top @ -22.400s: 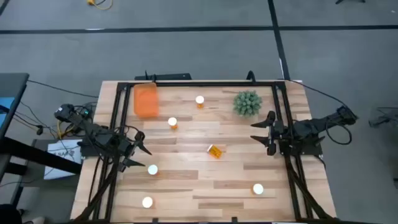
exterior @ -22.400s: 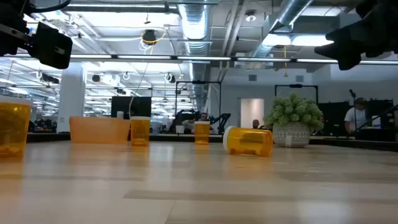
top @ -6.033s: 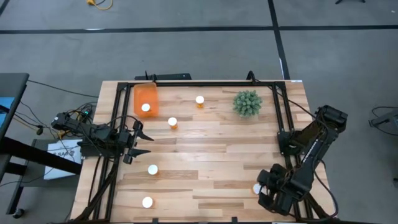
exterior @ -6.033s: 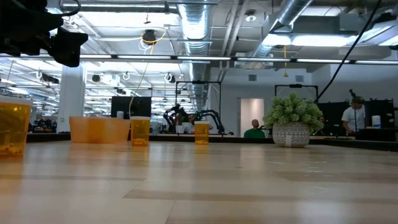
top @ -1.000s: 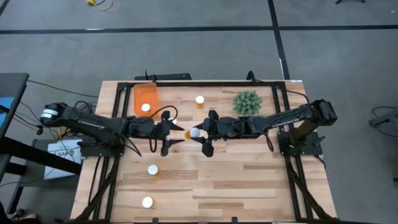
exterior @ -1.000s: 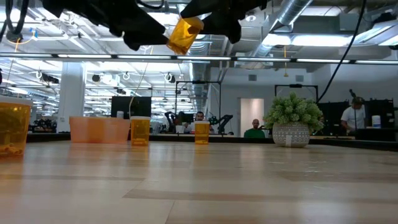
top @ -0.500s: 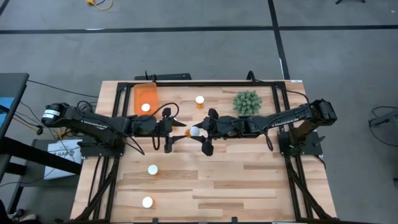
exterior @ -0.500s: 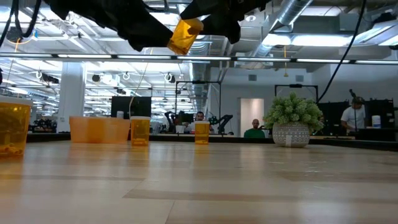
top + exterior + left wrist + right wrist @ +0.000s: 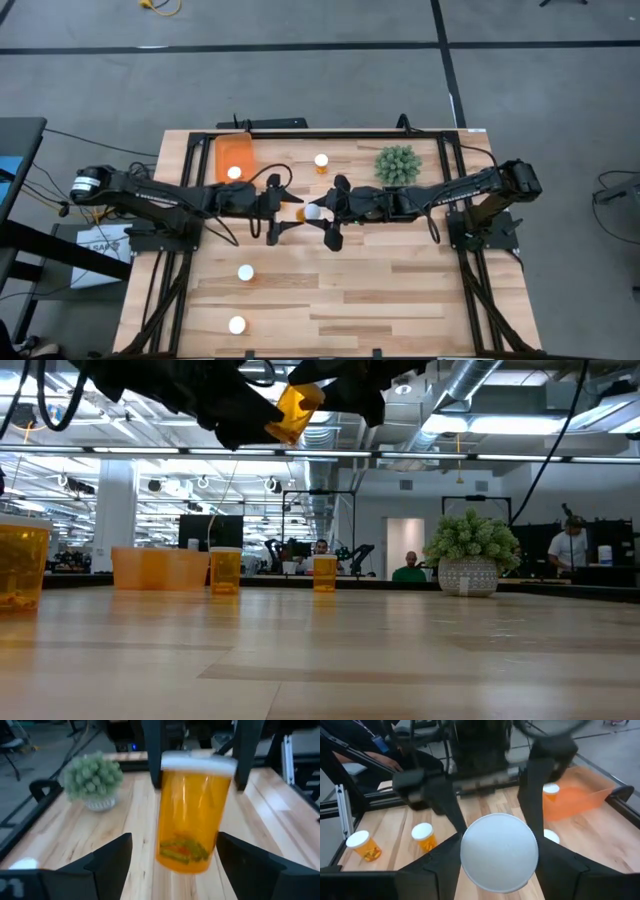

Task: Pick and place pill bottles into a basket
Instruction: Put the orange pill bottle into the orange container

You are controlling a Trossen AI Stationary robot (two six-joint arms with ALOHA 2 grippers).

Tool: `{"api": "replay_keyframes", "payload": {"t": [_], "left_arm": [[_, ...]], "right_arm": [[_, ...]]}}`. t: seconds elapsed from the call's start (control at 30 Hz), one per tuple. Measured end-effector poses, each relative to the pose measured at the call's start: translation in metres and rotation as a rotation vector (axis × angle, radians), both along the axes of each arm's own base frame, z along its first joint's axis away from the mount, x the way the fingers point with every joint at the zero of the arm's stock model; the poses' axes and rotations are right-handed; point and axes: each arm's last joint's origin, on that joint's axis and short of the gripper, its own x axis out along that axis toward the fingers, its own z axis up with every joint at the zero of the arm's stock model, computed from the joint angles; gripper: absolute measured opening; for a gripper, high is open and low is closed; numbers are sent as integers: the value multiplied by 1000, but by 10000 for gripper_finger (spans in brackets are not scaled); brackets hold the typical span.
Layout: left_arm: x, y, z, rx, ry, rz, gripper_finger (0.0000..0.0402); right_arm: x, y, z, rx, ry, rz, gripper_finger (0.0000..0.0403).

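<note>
I should grab the pill bottle by its orange bottom end (image 9: 301, 214) with my left gripper next, to take it over for the basket (image 9: 234, 160).
One pill bottle (image 9: 190, 810), orange with a white cap, hangs high above the table's middle with my right gripper (image 9: 499, 865) shut on it. It also shows in the high view (image 9: 303, 213) and, tilted, in the low view (image 9: 290, 412). My left gripper (image 9: 172, 855) is open just left of it. Its fingers stand on either side of the bottle's bottom end, with a gap showing on one side. The orange basket (image 9: 234, 160) stands at the far left with a pill bottle (image 9: 234, 173) inside. My right gripper pinches the bottle's cap end (image 9: 499, 852) between its two fingers. The fingers come nearly level from the table's right. The bottle is lifted clear, its bottom end (image 9: 184, 855) pointing toward the table's left, between my left gripper's fingers.
More pill bottles stand on the table: one at the far middle (image 9: 321, 160) and two near the left front (image 9: 245, 272) (image 9: 237, 325). A green spiky plant (image 9: 398, 165) stands at the far right. Black frame rails run along the left and right edges.
My left gripper has moved a little toward the table's right, closer around the held bottle's bottom end. My right gripper and the bottle have moved up, high above the table.
</note>
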Motion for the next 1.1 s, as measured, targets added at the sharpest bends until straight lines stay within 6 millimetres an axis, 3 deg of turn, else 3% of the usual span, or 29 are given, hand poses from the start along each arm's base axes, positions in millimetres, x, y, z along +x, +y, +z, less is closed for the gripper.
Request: {"api": "replay_keyframes", "payload": {"t": [0.17,0.33,0.53,0.7,0.83,1.1], "left_arm": [[21,-1,-12,2,58,-32,280],[34,-2,-2,52,82,-52,280],[31,-1,8,65,89,-43,280],[24,0,10,83,121,-4,272],[23,0,10,85,126,1,254],[23,0,10,86,126,2,202]], "right_arm": [[0,0,1,1,-15,3,196],[0,1,0,1,-4,6,217],[-1,1,-1,-2,9,6,195],[-1,1,-1,-4,13,2,205],[-1,1,-1,-5,13,0,216],[-1,0,-1,-12,12,-2,196]]}}
